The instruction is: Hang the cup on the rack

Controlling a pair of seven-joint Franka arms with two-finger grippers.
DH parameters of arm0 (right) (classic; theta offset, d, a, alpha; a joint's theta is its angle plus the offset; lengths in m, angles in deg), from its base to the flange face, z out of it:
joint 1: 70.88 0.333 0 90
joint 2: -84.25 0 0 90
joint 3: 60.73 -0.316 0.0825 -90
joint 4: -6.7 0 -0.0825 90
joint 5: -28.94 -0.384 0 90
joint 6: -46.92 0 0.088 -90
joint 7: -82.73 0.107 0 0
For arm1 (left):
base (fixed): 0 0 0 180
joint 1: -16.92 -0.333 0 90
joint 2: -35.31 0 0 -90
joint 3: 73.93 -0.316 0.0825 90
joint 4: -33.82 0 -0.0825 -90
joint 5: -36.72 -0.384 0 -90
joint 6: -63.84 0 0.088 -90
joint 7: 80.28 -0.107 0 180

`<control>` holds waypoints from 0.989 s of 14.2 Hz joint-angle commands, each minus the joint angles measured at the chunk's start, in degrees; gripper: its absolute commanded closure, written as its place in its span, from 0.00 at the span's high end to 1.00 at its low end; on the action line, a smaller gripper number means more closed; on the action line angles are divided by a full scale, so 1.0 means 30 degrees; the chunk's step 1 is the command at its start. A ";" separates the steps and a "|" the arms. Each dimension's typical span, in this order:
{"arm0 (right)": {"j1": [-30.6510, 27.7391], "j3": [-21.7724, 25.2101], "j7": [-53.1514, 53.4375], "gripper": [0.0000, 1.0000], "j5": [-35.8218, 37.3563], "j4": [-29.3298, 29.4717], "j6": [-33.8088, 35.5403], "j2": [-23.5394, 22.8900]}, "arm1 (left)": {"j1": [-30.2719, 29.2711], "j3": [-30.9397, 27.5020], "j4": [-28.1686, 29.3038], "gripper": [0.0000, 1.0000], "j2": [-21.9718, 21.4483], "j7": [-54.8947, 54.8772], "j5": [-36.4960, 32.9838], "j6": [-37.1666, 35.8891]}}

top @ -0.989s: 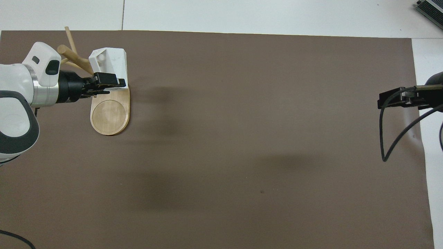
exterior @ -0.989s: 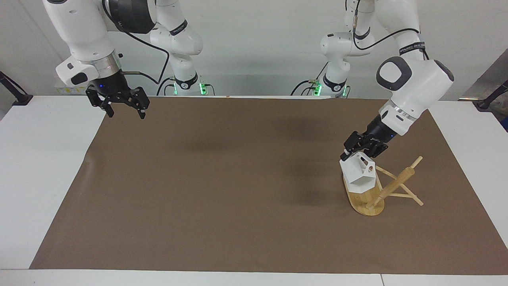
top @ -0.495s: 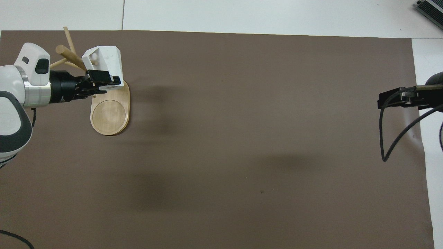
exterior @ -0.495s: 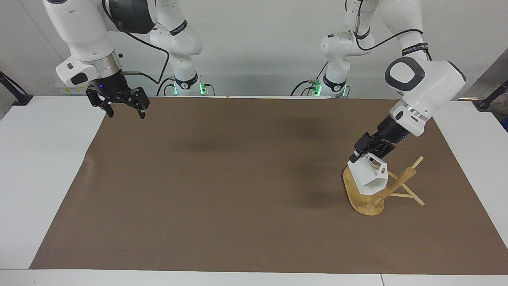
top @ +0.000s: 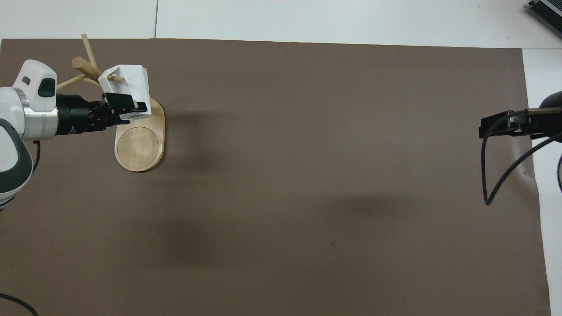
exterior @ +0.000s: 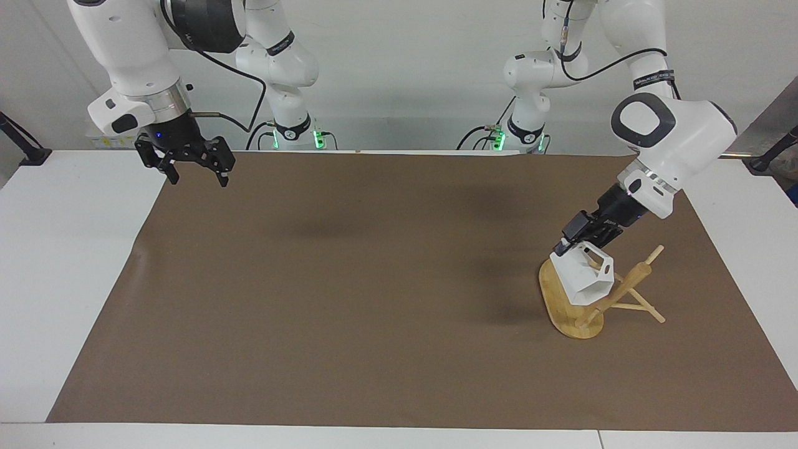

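Note:
The thin peg goes through the cup's handle, so the cup would hang and my left gripper should open now.
The white faceted cup [exterior: 583,282] is tilted over the bamboo rack's oval base [exterior: 557,302], against its leaning post [exterior: 623,287]. My left gripper [exterior: 576,242] is shut on the cup's rim. A thin peg appears to enter the hole of the cup's handle [exterior: 600,262]. In the overhead view the cup [top: 129,83] sits just past the left gripper [top: 127,107], over the end of the rack's base [top: 139,142] farther from the robots, with a peg at the handle. My right gripper [exterior: 194,169] is open and empty, waiting above the mat's edge at the right arm's end.
A brown mat [exterior: 374,280] covers most of the white table [exterior: 75,262]. The rack's post and pegs [top: 85,66] stick out toward the left arm's end of the table. The right gripper's tip and a cable [top: 500,125] show in the overhead view.
My left gripper has carried the cup toward the rack's post and lowered it a little. The handle now lies at a peg. The right arm has not moved.

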 commanded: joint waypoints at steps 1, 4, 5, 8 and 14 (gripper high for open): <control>-0.0116 0.0008 -0.0432 1.00 -0.0378 -0.0405 0.0076 0.0421 | -0.0330 0.0118 0.0273 0.00 -0.0447 0.0019 0.0363 -0.0479; -0.0116 0.0008 -0.0432 1.00 -0.0378 -0.0405 0.0076 0.0421 | -0.0330 0.0089 0.0244 0.71 -0.0505 -0.0039 0.0129 -0.0828; -0.0116 0.0008 -0.0432 1.00 -0.0378 -0.0405 0.0076 0.0421 | -0.0330 0.0060 0.0273 0.98 -0.0563 -0.0069 -0.0045 -0.1092; -0.0116 0.0008 -0.0432 1.00 -0.0378 -0.0405 0.0076 0.0421 | -0.0330 0.0060 0.0361 1.00 -0.1411 -0.0069 -0.2645 -0.1706; -0.0145 0.0008 -0.0432 1.00 -0.0378 -0.0405 0.0105 0.0421 | -0.0887 -0.0028 0.0303 1.00 -0.3696 -0.0098 -0.7918 -0.4606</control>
